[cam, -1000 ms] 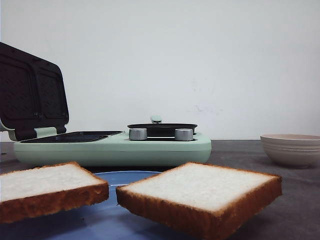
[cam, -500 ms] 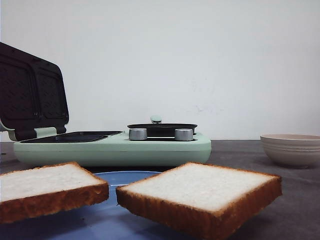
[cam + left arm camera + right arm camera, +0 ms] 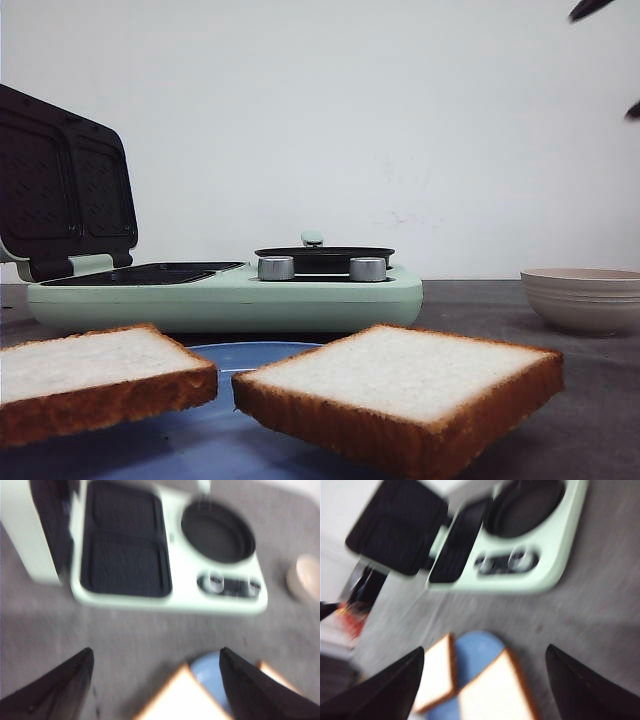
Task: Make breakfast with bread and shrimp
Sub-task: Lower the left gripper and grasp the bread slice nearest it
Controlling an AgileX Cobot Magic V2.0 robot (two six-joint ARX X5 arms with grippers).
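Note:
My left gripper grabs the bread slice by its overhanging crust edge (image 3: 70, 337) next, since it juts out past the plate's rim (image 3: 250, 346), leaving finger room underneath.
Two slices of bread lie on a blue plate (image 3: 215, 440) at the table's near edge, one on the left (image 3: 95, 375) and one on the right (image 3: 400, 385). My left gripper (image 3: 155, 652) hangs open and empty above the table between the plate and the sandwich maker, with a bread corner (image 3: 180, 702) just below it. My right gripper (image 3: 484, 649) is open and empty too, high over both slices (image 3: 437, 675) (image 3: 495, 695). Two dark fingertips (image 3: 588, 8) show at the top right of the front view. No shrimp is in view.
A mint-green sandwich maker (image 3: 230, 295) stands behind the plate, its lid (image 3: 65, 185) raised at the left, dark grill plates (image 3: 125, 555) bare, and a round pan (image 3: 217, 530) on its right half. A pale bowl (image 3: 585, 295) sits at the right; its inside is hidden.
Dark fingertips have come into the top right corner of the front view. The bread, plate, sandwich maker and bowl have not moved.

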